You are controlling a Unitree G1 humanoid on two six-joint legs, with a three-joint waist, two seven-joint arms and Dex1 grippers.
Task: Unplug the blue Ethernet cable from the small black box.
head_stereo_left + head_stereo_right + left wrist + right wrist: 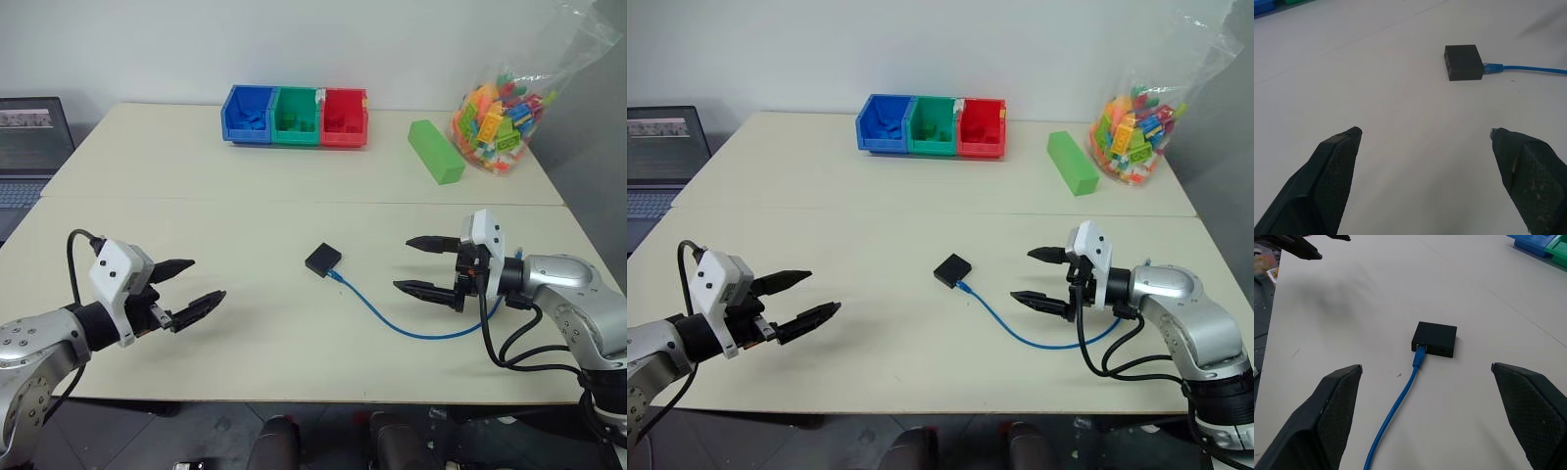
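Note:
My right gripper is going to grip the blue Ethernet cable by its plug (333, 274) next, so that it can lift the box (322, 259) for my left gripper to take.
The small black box (322, 259) lies flat near the middle of the cream table. The blue Ethernet cable (392, 318) is plugged into the box's near right side and curves across the table toward my right arm. My right gripper (419, 264) hovers open to the right of the box, fingers pointing at it, nothing between them. On the left my left gripper (191, 286) is open too and empty, well apart from the box. In the right wrist view the box (1435, 339) and the plugged cable (1400, 399) lie ahead between the fingers.
Blue, green and red bins (295, 116) stand in a row at the table's far edge. A green block (435, 151) and a clear bag of coloured bricks (505, 108) sit at the far right. A laptop (29, 147) is at the far left.

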